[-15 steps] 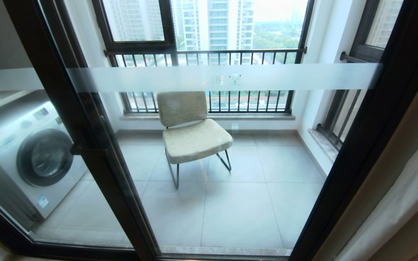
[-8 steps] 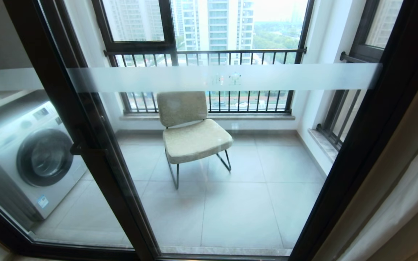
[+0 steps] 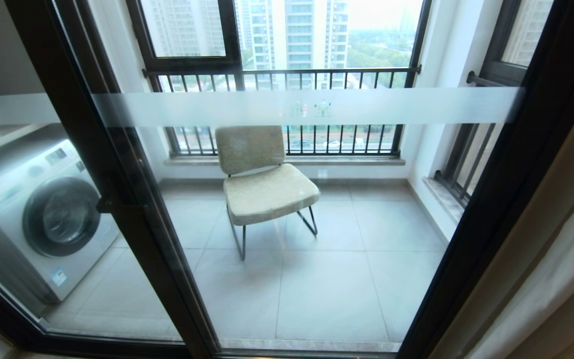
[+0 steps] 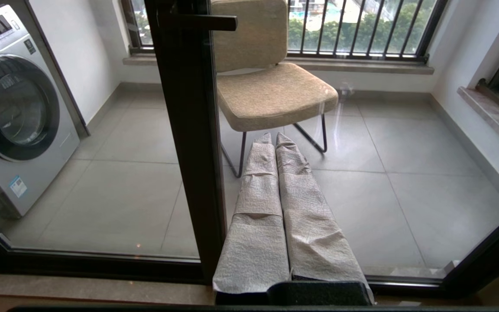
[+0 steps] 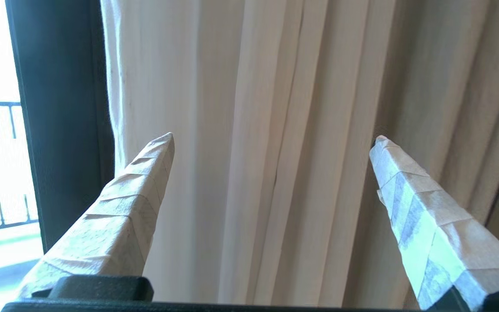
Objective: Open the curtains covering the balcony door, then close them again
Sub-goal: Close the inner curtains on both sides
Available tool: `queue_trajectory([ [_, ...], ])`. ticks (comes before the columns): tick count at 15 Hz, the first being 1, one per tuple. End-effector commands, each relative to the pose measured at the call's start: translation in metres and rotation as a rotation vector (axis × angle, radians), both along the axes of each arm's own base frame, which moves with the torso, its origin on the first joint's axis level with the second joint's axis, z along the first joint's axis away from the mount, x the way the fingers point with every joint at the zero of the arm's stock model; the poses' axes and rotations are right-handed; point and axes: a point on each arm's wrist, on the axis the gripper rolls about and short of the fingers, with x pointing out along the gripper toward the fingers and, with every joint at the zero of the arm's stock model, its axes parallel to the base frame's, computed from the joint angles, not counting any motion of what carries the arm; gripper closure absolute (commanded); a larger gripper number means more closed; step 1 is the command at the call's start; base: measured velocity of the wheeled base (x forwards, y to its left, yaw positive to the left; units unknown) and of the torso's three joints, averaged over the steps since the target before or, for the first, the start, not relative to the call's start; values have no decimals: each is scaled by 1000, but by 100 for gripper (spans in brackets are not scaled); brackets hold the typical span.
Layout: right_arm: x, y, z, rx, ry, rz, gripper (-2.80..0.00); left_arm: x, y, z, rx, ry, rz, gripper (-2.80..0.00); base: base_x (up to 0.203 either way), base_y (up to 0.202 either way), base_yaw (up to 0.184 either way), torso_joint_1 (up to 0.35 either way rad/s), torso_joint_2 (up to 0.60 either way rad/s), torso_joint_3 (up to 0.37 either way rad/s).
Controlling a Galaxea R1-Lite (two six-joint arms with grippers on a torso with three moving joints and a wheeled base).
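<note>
I will next grab the curtain by its leading edge (image 3: 546,179) (image 5: 123,93) with my right gripper, to draw the curtains closed across the balcony door.
The balcony door (image 3: 496,199) fills the head view: glass in thick black frames, with a frosted band (image 3: 307,107) and a small black handle (image 3: 112,203). The curtains (image 3: 561,209) are gathered at the far right edge, beige drape with white sheer (image 3: 541,289) beside it. Neither gripper shows in the head view. My right gripper (image 5: 274,138) is open and faces the curtains' pale pleats (image 5: 275,86), which hang ahead of the gap between its paper-wrapped fingers (image 5: 137,190); nothing is clamped. My left gripper (image 4: 273,136) is shut and empty, parked low by the door frame (image 4: 189,130).
Behind the glass stand a beige chair (image 3: 262,184) on thin metal legs and a washing machine (image 3: 43,214) at the left. A barred railing (image 3: 287,75) and outer windows close the balcony. The black door post (image 5: 63,130) stands just beside the curtains' edge.
At the right edge of the head view the white sheer has slipped slightly lower and further right. The door, the chair and the washing machine have not moved.
</note>
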Motion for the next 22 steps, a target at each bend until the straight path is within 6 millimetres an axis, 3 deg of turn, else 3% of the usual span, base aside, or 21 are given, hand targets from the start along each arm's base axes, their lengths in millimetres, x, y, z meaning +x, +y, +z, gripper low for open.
queue_trajectory([
  [1,-5,10,-14,-13,-9,-6,-280,0,0,0,0,0,1,0,0,0,0,0,0,0],
  [2,-6,11,-16,-22,-14,-15,-280,0,0,0,0,0,1,0,0,0,0,0,0,0],
  [3,-9,13,-17,-34,-20,-31,-128,0,0,0,0,0,1,0,0,0,0,0,0,0],
  [4,-10,16,-19,-42,-24,-36,0,0,0,0,0,0,2,0,0,0,0,0,0,0],
  [11,-20,45,-27,-102,-143,-46,0,0,0,0,0,0,1,0,0,0,0,0,0,0],
  [19,-19,80,-13,-250,-198,360,0,0,0,0,0,0,1,0,0,0,0,0,0,0],
  [21,-17,85,-18,-250,-152,481,0,0,0,0,0,0,2,0,0,0,0,0,0,0],
  [22,-18,89,-30,-236,-100,541,0,0,0,0,0,0,1,0,0,0,0,0,0,0],
])
